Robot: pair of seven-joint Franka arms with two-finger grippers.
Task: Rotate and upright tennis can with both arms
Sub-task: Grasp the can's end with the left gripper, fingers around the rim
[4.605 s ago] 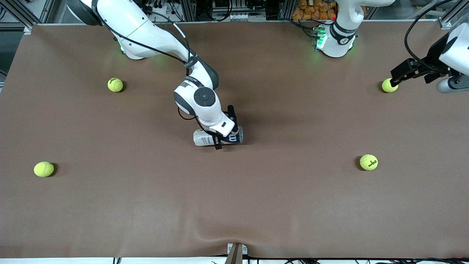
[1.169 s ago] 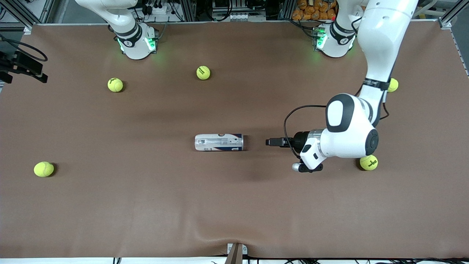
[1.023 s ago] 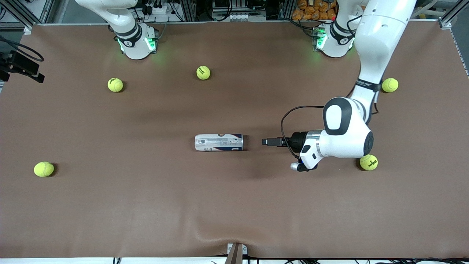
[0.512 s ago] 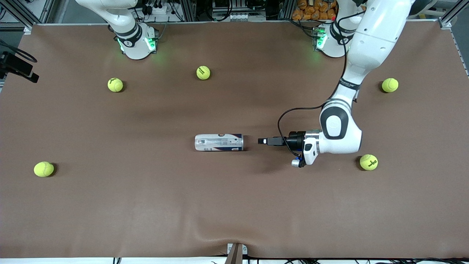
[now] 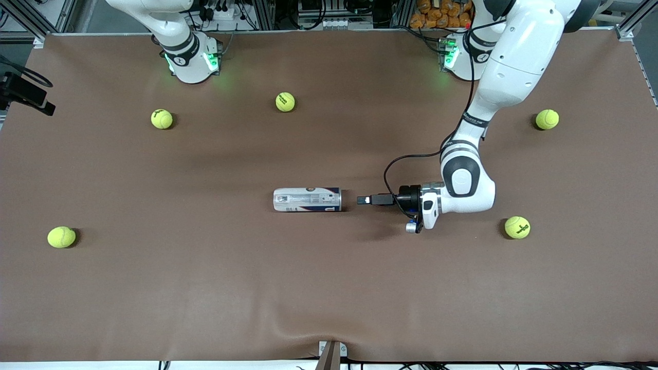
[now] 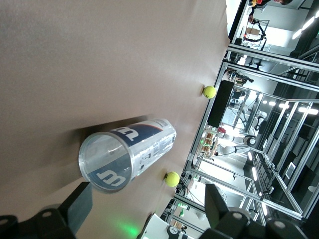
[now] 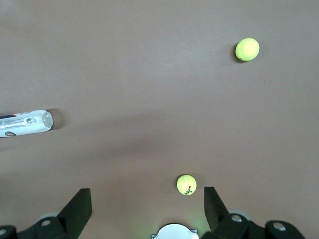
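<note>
The tennis can's round body (image 5: 305, 200) lies on its side, so the left gripper should next pinch the thin rim of the can's open end (image 5: 340, 199) between the rim's inner and outer sides.
The tennis can (image 5: 307, 200) lies on its side in the middle of the brown table, its clear end toward the left arm's end. My left gripper (image 5: 364, 199) is level with it, just off that end, with a small gap. In the left wrist view the can (image 6: 127, 154) points its round end at my left gripper (image 6: 149, 211), which is open and empty. My right gripper (image 5: 31, 97) is up over the table's edge at the right arm's end. In the right wrist view it (image 7: 147, 209) is open and empty, and the can (image 7: 25, 123) shows far off.
Several yellow-green tennis balls lie scattered: one (image 5: 517, 227) near the left arm's elbow, one (image 5: 547, 119) and one (image 5: 285, 102) nearer the bases, one (image 5: 162, 118) and one (image 5: 61, 237) toward the right arm's end.
My right gripper has let go of the can and pulled away to the table's edge. My left gripper has come in steadily toward the can's end. The can has not moved.
</note>
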